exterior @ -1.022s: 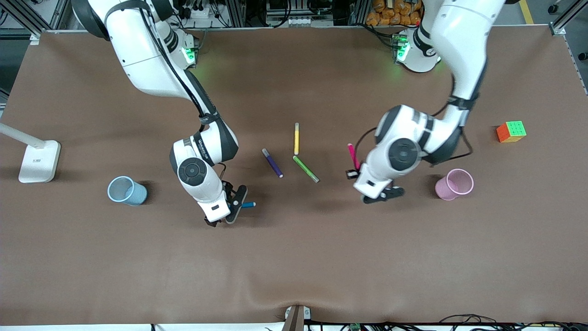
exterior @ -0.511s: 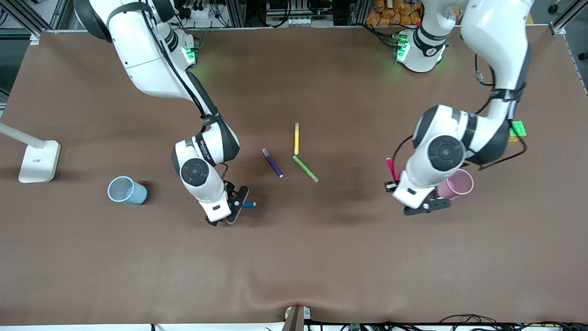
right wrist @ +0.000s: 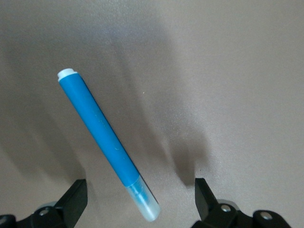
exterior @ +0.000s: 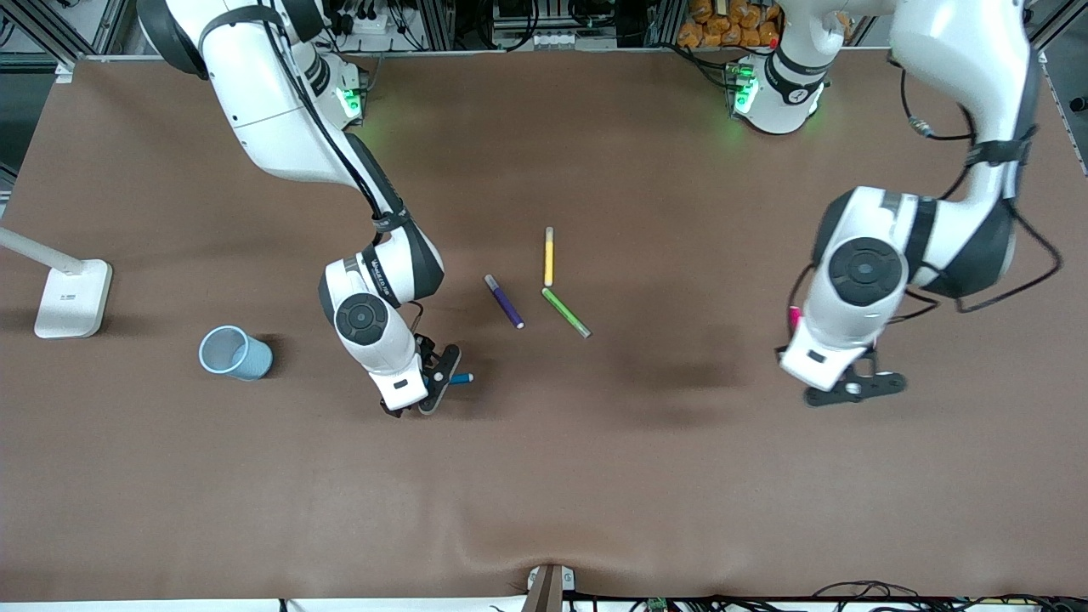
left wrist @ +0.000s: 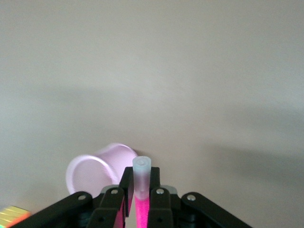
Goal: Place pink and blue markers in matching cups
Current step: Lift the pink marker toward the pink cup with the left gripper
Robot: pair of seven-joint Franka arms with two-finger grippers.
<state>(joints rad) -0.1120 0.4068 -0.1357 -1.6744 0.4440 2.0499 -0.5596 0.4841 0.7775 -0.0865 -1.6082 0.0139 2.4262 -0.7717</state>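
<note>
I will grab the blue marker by its clear end with the cap (right wrist: 143, 198) next with my right gripper, to place the marker in the pale blue cup.
The blue marker (right wrist: 102, 133) lies on the brown table, its tip showing in the front view (exterior: 461, 378). My right gripper (right wrist: 137, 204) is low over it (exterior: 429, 382), open, a finger on each side and not touching. The pale blue cup (exterior: 234, 353) stands toward the right arm's end of the table. My left gripper (left wrist: 141, 187) is shut on the pink marker (left wrist: 141, 202), pale end forward, just beside the pale pink cup (left wrist: 95, 168). In the front view the left arm hides that cup; a bit of the pink marker (exterior: 795, 319) shows by the left gripper (exterior: 795, 336).
A purple marker (exterior: 504, 301), a yellow marker (exterior: 549, 256) and a green marker (exterior: 566, 312) lie at the table's middle. A white lamp base (exterior: 72, 297) stands at the right arm's end. A coloured cube corner (left wrist: 12, 216) shows beside the pink cup.
My left arm has carried the pink marker toward the left arm's end of the table and now covers the pink cup in the front view. The right arm has hardly moved.
</note>
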